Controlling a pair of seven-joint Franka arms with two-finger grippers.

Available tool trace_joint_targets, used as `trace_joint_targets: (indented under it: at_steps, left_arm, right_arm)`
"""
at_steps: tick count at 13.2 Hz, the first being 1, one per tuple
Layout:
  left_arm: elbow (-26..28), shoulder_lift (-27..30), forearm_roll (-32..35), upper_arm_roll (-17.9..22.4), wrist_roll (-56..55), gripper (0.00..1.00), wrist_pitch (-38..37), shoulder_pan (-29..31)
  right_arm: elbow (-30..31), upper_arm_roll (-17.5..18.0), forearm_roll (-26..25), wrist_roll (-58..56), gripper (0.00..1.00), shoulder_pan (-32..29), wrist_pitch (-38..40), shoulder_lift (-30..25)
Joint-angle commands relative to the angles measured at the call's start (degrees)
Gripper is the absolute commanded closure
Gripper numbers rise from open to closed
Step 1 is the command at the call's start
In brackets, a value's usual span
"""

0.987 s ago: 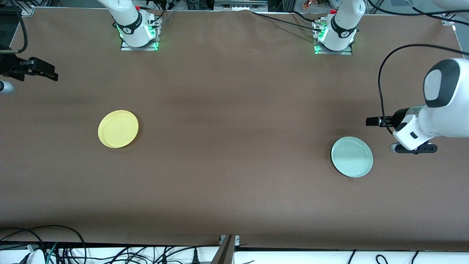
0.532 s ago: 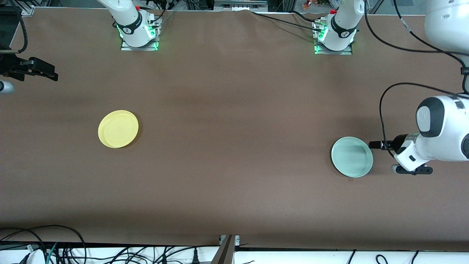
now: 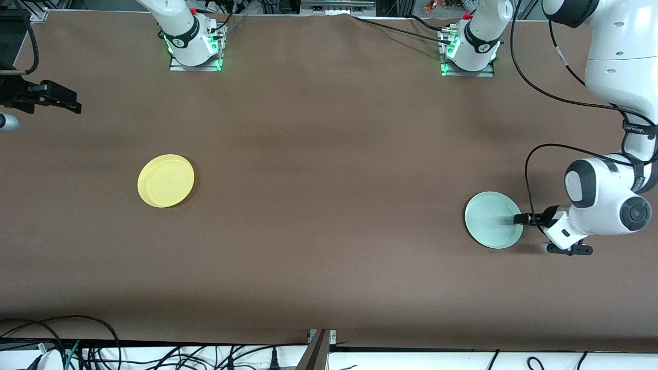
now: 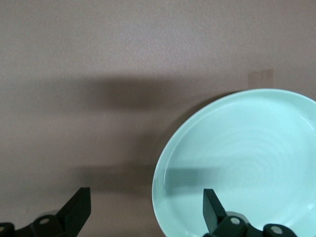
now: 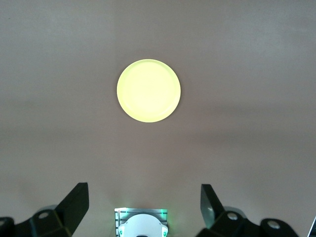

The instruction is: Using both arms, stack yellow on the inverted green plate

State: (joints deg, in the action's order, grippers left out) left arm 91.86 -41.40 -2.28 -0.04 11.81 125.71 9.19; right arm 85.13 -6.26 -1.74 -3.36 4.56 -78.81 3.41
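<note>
My left gripper should move about 5 cm back toward my base and about 1 cm lower, before it closes on the green plate's rim (image 4: 154, 187): in the left wrist view its fingers hang above it, shadows apart from them.
The pale green plate (image 3: 493, 220) lies hollow side up on the brown table toward the left arm's end. My left gripper (image 3: 518, 219) is low at the plate's edge and open. In the left wrist view (image 4: 145, 197) one finger is over the green plate (image 4: 247, 163), the other is over bare table, and the rim lies between them. The yellow plate (image 3: 166, 180) lies rim up toward the right arm's end. My right gripper (image 3: 72, 105) waits high up, open and empty, and its wrist view (image 5: 143, 190) looks down on the yellow plate (image 5: 148, 91).
The right arm's base (image 3: 195, 49) and the left arm's base (image 3: 468, 51) stand along the table's edge farthest from the front camera. Cables (image 3: 77, 349) hang below the nearest edge. A small pale mark (image 4: 260, 77) is on the table by the green plate.
My left arm has come down and swung nearer to the front camera, bringing its open gripper to the green plate's rim. The right arm and both plates have not moved.
</note>
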Motion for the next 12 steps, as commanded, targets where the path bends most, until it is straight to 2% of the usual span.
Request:
trace_joint_targets:
  at_steps: [1, 3, 5, 7, 10, 11, 12]
  left_arm:
    - [11.55, 5.79, 0.52, 0.04, 1.02, 0.0, 10.38, -0.05]
    - [15.27, 6.94, 0.52, 0.12, 1.02, 0.0, 14.82, -0.05]
    - [16.5, 7.91, 1.22, 0.04, 1.11, 0.0, 14.83, -0.05]
    - [19.92, 10.19, 1.22, 0.04, 1.11, 0.0, 15.09, -0.05]
    - [20.38, 10.02, 1.22, 0.04, 1.11, 0.0, 16.05, 0.04]
    - [20.38, 9.76, 1.22, 0.04, 1.2, 0.08, 16.14, 0.04]
    - [20.38, 9.76, 1.4, 0.04, 1.29, 0.31, 16.14, 0.04]
  right_arm:
    - [0.03, 0.11, 1.03, -0.51, 0.0, -0.51, -0.29, -0.25]
    - [0.03, 0.11, 1.03, -0.51, 0.0, -0.51, -0.29, -0.25]
    - [0.03, 0.11, 1.03, -0.51, 0.0, -0.6, -0.29, -0.25]
    - [0.03, 0.02, 1.03, -0.51, 0.0, -0.6, -0.29, -0.25]
    - [0.03, 0.11, 1.03, -0.51, 0.0, -0.6, -0.29, -0.25]
    - [0.03, 0.02, 1.03, -0.51, 0.0, -0.69, -0.29, -0.25]
    - [0.03, 0.11, 1.03, -0.51, 0.0, -0.78, -0.29, -0.25]
